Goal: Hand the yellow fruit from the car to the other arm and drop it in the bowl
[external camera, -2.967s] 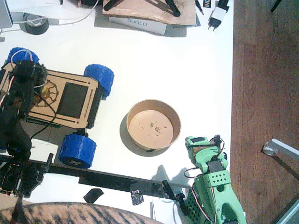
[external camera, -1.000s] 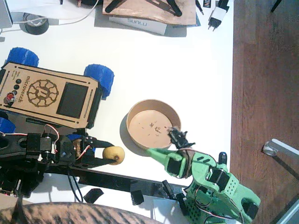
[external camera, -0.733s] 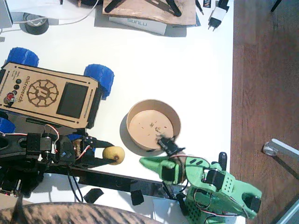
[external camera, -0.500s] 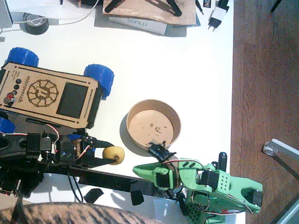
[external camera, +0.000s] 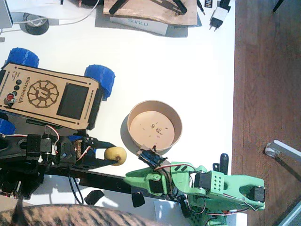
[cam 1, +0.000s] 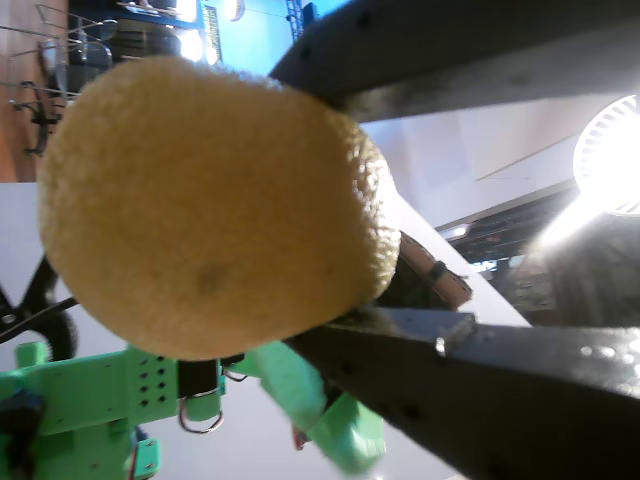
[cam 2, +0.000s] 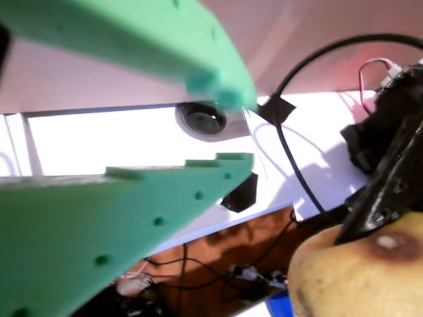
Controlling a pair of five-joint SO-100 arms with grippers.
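The yellow fruit [external camera: 116, 154] has one side covered by black fingers, so my right gripper will next grab the fruit by its end that sticks out past those fingers.
The yellow fruit [external camera: 116, 154] is gripped in my left gripper [external camera: 111, 157], the black one, just above the table in front of the car [external camera: 44, 94]. In a wrist view the fruit [cam 1: 210, 200] fills the space between the black fingers [cam 1: 480, 370]. My right gripper [external camera: 129, 179], the green other arm, points left, a little to the right of and below the fruit, apart from it. Its jaws [cam 2: 232, 129] stand open with nothing between them, and the fruit [cam 2: 360, 277] lies beyond their tips. The bowl [external camera: 175, 117] sits empty right of the fruit.
The car's blue wheels [external camera: 101, 78] stand near the bowl. A black bar [external camera: 108, 181] runs along the table's front edge under both grippers. Boxes, a tape roll [external camera: 35, 23] and a plug [external camera: 218, 16] lie at the back. The table edge [external camera: 233, 94] drops to wooden floor.
The green right arm has swung left from beside the bowl's front rim, so its gripper now points left, past the front of the fruit. The left arm and the fruit have not moved.
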